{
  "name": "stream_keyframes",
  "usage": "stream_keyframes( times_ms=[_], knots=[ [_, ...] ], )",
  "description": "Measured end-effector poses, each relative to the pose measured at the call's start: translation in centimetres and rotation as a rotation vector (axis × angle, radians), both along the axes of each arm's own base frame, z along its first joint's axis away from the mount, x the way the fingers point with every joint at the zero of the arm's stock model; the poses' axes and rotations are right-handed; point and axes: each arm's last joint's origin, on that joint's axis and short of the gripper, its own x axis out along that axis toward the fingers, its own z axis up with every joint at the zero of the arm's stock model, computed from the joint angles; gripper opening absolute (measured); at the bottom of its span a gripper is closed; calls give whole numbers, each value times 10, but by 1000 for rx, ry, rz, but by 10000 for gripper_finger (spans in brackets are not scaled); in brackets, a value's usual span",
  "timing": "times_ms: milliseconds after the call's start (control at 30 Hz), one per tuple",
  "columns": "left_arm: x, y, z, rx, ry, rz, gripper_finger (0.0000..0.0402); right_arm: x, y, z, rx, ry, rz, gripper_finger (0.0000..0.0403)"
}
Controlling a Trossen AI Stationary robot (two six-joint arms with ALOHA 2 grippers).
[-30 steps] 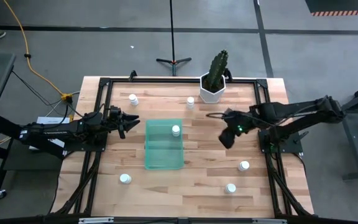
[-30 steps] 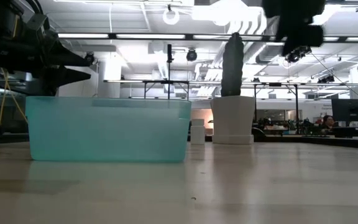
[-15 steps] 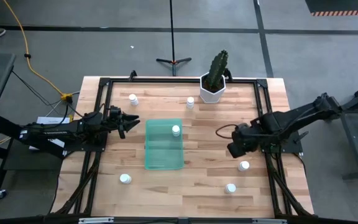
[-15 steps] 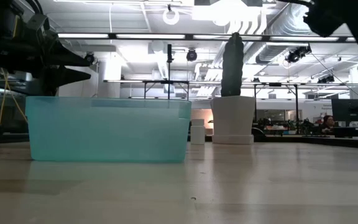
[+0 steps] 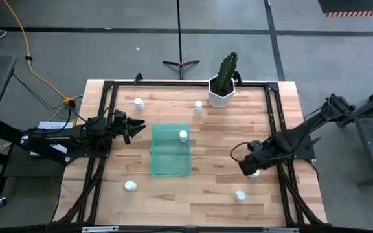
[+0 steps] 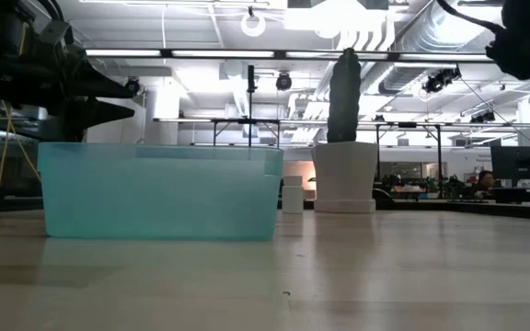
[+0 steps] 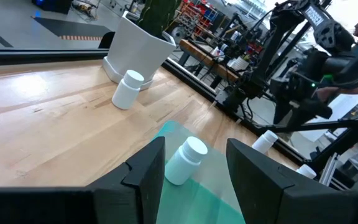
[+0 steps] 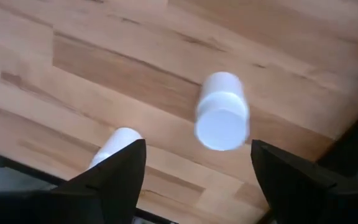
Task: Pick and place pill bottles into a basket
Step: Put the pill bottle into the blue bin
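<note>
My right gripper grabs the pill bottle by its end with the cap [image 8: 221,127] next, to place the bottle in the green basket.
The green basket [image 5: 171,150] stands mid-table with one white pill bottle [image 5: 183,135] in its far right part, also seen in the left wrist view [image 7: 185,160]. My right gripper [image 5: 246,167] is open and points down over a standing bottle [image 8: 221,112] near the table's right edge. That bottle shows between the two fingers, below them and untouched. Another bottle [image 8: 114,146] stands nearby. My left gripper [image 5: 135,127] is open and empty, level, just left of the basket. More bottles stand at the far left [image 5: 138,102], by the pot [image 5: 199,105], near left [image 5: 130,186] and near right [image 5: 240,195].
A white hexagonal pot with a cactus [image 5: 221,90] stands at the far edge, right of centre. Black frame rails [image 5: 278,116] run along the table's sides. Bare wood lies between the basket and my right gripper.
My right gripper has gone from beside the basket's right side toward the table's near and right edges, and now hangs over the bottle by the right rail. My left arm has kept still.
</note>
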Motion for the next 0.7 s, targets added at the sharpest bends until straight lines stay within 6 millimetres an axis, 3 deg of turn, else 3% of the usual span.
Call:
stream_keyframes(
  times_ms=[300,700],
  knots=[
    [0,0,0,-1,0,0,205,-4,5,-29,-24,60,20,282],
    [0,0,0,-1,0,1,205,4,14,-52,-96,133,68,282]
  ],
)
